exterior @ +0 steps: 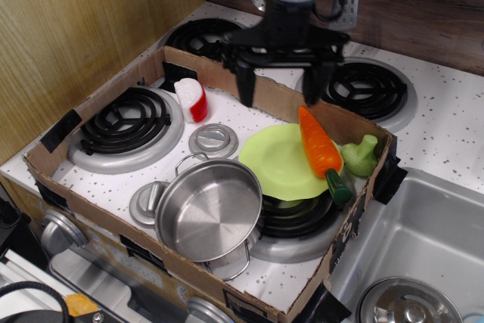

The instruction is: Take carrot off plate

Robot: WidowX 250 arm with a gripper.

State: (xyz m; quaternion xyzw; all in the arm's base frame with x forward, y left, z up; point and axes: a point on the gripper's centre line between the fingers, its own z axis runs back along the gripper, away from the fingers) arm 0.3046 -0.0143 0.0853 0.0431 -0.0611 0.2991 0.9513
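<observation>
The gripper grabs the carrot's tapered orange end (309, 128) next, to take it off the lime-green plate (280, 162).
The orange carrot (321, 149) with its dark green stub end lies across the right rim of the lime-green plate (280, 162), which rests on the front right burner. My gripper (277, 90) hangs open above the cardboard wall, just behind and left of the carrot's tip. Its two black fingers (246, 85) are spread wide and hold nothing.
A shiny steel pot (208, 213) sits in front of the plate. A pale green toy vegetable (361, 156) lies right of the carrot. A red-and-white item (193, 100) stands by the left burner. Cardboard walls (272, 96) ring the stove. A sink (423, 247) is at the right.
</observation>
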